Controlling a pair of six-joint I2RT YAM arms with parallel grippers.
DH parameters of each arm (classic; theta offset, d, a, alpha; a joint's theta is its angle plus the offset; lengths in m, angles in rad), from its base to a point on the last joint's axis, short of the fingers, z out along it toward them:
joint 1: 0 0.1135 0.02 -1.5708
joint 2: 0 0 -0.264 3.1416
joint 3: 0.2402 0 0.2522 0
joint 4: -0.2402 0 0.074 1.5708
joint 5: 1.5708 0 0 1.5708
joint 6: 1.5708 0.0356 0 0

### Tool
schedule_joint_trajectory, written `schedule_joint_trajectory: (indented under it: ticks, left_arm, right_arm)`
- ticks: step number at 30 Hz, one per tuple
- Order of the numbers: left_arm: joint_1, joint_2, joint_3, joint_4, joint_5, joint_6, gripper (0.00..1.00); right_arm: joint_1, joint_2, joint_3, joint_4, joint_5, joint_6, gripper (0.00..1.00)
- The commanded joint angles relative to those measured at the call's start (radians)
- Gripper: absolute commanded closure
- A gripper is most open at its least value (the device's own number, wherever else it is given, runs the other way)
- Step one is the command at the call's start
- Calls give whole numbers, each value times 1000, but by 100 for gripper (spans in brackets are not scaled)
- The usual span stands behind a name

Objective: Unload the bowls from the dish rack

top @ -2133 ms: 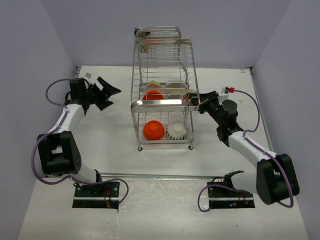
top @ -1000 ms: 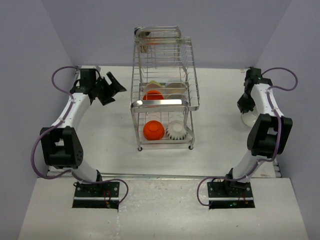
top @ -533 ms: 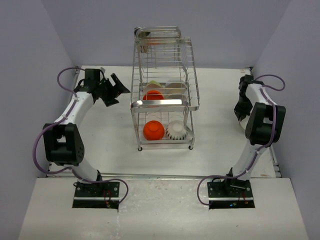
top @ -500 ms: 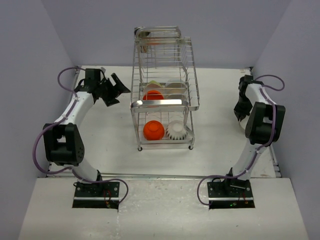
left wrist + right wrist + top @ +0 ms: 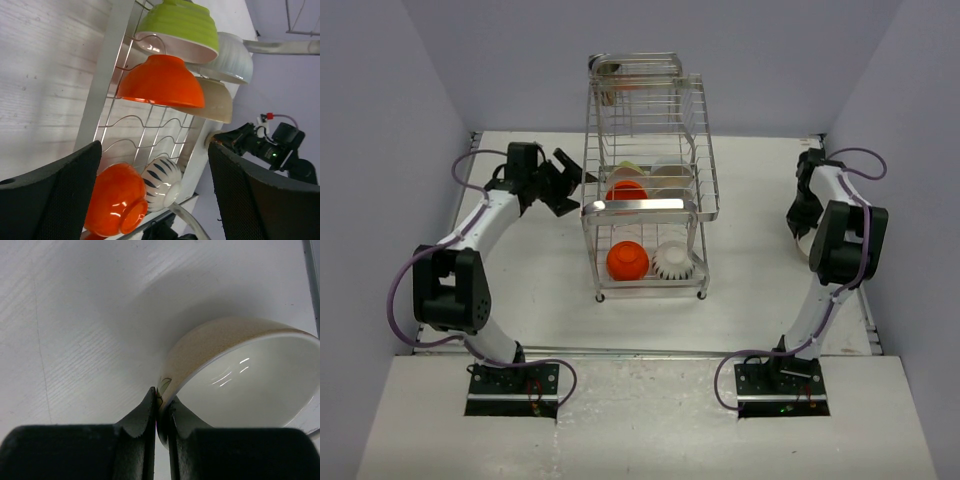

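Observation:
I will let go of the cream bowl with my right gripper, because the cream bowl's lower side (image 5: 200, 346) meets its shadow on the tabletop below my fingers.
The dish rack (image 5: 645, 205) stands mid-table with bowls on the lower tier. In the left wrist view I see a green bowl (image 5: 180, 25), an orange bowl (image 5: 162, 82), a white one (image 5: 231, 59) and a cream one (image 5: 215, 102) at the back of the lower tier. Below them lie an orange bowl (image 5: 115, 202) and a ribbed striped bowl (image 5: 162, 182). My left gripper (image 5: 570, 178) is open beside the rack's left side, holding nothing. My right gripper (image 5: 162, 402) is shut on the rim of a cream bowl (image 5: 240, 375), low over the table at the far right.
The right arm (image 5: 840, 240) stands folded upright near the table's right edge and partly hides its bowl from above. Purple walls close in the table on three sides. A metal strip (image 5: 640, 352) runs along the near edge.
My left gripper has swung right, up to the rack's left side. The right arm carried the cream bowl from the rack to the table's far right and now holds still.

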Motion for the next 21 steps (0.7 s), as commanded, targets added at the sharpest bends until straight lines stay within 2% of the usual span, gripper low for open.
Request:
schedule_joint_trajectory:
  ticks: [1, 6, 8, 9, 11, 14, 19, 21]
  left_arm:
    - [-8, -30, -57, 149, 44, -157, 13]
    - [-29, -49, -146, 309, 60, -310, 13]
    - [-35, -71, -199, 384, 54, -393, 13]
    - [-41, -86, -241, 459, 48, -422, 13]
    - [-54, -94, -270, 560, 42, -505, 12]
    - [-81, -86, -276, 617, 25, -571, 13]
    - [-130, -85, -295, 697, -86, -689, 14]
    - [-158, -83, -305, 713, -142, -737, 17]
  right_arm:
    - [-2, 6, 28, 14, 0, -23, 95]
    - [-2, 31, 46, 8, -4, -16, 87]
    - [-2, 31, 41, 17, -9, -16, 81]
    - [0, 29, 38, 22, -10, -15, 71]
    - [0, 20, 29, 31, -15, -10, 66]
    - [1, -18, 3, 54, -18, -12, 55]
    - [9, -95, 2, 54, -23, -4, 52]
    - [18, -129, 0, 55, -11, 2, 41]
